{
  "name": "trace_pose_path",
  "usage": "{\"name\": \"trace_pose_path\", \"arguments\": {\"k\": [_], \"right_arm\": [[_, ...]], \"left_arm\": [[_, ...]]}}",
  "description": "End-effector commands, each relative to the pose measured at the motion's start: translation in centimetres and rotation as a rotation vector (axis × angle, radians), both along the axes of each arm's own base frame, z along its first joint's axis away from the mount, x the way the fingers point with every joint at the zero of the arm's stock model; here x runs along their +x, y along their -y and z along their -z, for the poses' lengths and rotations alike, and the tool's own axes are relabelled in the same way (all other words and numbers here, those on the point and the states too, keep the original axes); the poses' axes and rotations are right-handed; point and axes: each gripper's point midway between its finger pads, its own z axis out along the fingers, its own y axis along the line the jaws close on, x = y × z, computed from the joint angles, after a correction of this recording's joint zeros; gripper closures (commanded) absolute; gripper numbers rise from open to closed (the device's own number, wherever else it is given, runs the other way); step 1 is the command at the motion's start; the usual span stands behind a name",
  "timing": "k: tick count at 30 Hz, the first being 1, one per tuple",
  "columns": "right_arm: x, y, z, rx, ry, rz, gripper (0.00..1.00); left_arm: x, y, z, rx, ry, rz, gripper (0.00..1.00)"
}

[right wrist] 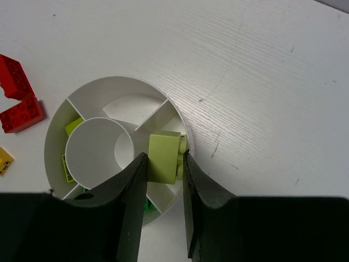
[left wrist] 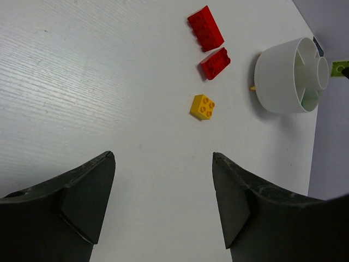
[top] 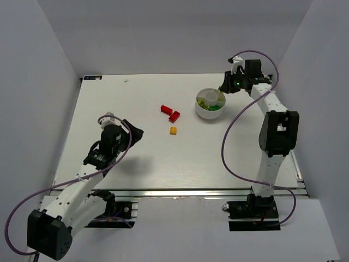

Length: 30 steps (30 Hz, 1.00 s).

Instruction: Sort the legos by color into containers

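Observation:
I should open my right gripper. The yellow-green lego hangs above the wedge section between the centre section and the dish's rim, so it would land and stay inside.
Over the round white dish [top: 210, 115], my right gripper [top: 223, 88] is shut on a yellow-green lego [right wrist: 164, 150], held above the wedge compartment by the dish's rim [right wrist: 109, 81]. More yellow-green legos [right wrist: 73, 126] lie in another wedge, and a darker green one [right wrist: 146, 204] shows below the fingers. Two red legos [top: 166, 109] [top: 174, 116] and an orange-yellow one [top: 173, 130] lie loose on the table left of the dish. My left gripper [left wrist: 163, 158] hovers open and holds nothing, short of the orange-yellow lego [left wrist: 202, 107].
White walls enclose the table on the left, back and right. A purple cable loops from each arm. The dish's round centre compartment [right wrist: 98, 150] shows only bare white inside.

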Motion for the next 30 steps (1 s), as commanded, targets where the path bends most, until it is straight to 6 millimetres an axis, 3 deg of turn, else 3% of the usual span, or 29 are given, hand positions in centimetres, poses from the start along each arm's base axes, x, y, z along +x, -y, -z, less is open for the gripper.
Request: {"name": "trace_pose_path", "arguments": {"k": [1,3,8,15,19,22,24,25,26,28,29,30], "right_arm": [[-0.2,-0.2,-0.2,0.013,0.000,-0.025,0.86],[-0.4,-0.2,0.2,0.014,-0.012,-0.026,0.83],[-0.6,-0.1,1.0,0.010,-0.032,-0.022,0.53],[-0.6,-0.2,0.8,0.013,-0.033,-0.024,0.44],[-0.3,0.3,-1.3,-0.004,0.026,-0.020,0.43],[-0.7,1.1,-4.8,-0.024,0.120,-0.044,0.39],[-2.2,1.0,-8.4,-0.026,0.242,-0.155,0.28],[-3.5,0.8,-7.7,-0.026,0.250,-0.206,0.11],[-5.8,-0.8,-10.8,-0.020,0.379,-0.352,0.11],[-9.0,-2.0,-11.5,-0.021,0.471,-0.495,0.11],[-12.2,-3.1,-11.4,0.020,0.501,-0.590,0.11],[-13.4,-3.4,-11.2,-0.003,0.555,-0.650,0.11]], "left_arm": [[0.4,-0.5,-0.6,-0.001,-0.005,-0.029,0.18],[0.5,-0.6,-0.5,-0.001,-0.014,-0.036,0.18],[0.8,-0.8,-0.8,-0.009,-0.028,-0.047,0.17],[1.7,-0.9,-2.1,-0.057,-0.028,-0.059,0.17],[2.2,-2.1,-2.3,-0.054,-0.061,-0.111,0.16],[2.3,-4.3,-1.5,-0.031,-0.136,-0.214,0.16],[2.2,-6.1,-0.4,-0.016,-0.207,-0.290,0.19],[2.1,-6.7,0.0,-0.010,-0.233,-0.316,0.33],[1.8,-7.4,0.8,0.001,-0.272,-0.341,0.45],[2.0,-9.2,2.2,0.017,-0.341,-0.396,0.66],[2.0,-9.8,2.8,0.023,-0.370,-0.406,0.71],[2.1,-10.3,3.2,0.042,-0.390,-0.401,0.71]]}}
